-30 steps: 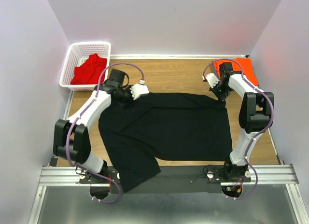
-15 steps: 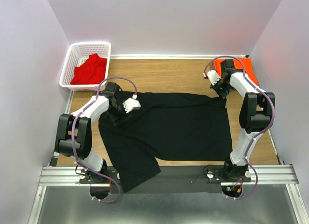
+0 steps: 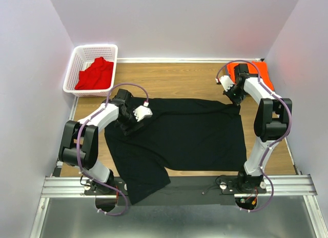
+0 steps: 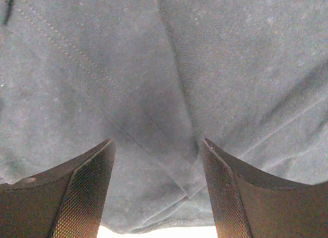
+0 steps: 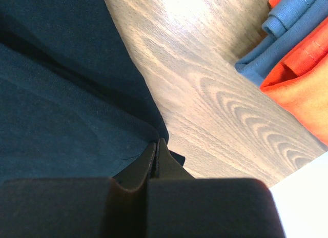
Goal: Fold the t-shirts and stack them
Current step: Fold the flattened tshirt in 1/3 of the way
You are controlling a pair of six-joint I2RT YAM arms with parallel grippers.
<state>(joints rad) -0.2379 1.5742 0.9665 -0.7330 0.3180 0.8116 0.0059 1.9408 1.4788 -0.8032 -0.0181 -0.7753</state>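
My left gripper can close on the black cloth's seamed fold: its fingers are level with the cloth in the left wrist view.
The large black t-shirt [image 3: 179, 138] lies spread on the wooden table, its lower left part hanging over the near rail. My left gripper [image 3: 129, 126] is open, low over the shirt's upper left part; black cloth [image 4: 154, 94] fills the left wrist view between the fingers [image 4: 87, 192]. My right gripper [image 3: 237, 103] is shut on the shirt's far right corner [image 5: 77, 110]. The orange t-shirt [image 3: 251, 74] lies folded at the far right, also in the right wrist view [image 5: 302, 94]. The red t-shirt [image 3: 95, 74] lies bunched in the basket.
The white mesh basket [image 3: 77, 61] stands at the far left corner. A blue cloth [image 5: 287, 38] lies by the orange shirt. Walls close in on both sides. The metal rail [image 3: 174, 186] runs along the near edge.
My left gripper swung from the shirt's far left edge back and down onto its upper left part. My right gripper shifted slightly, still holding the corner.
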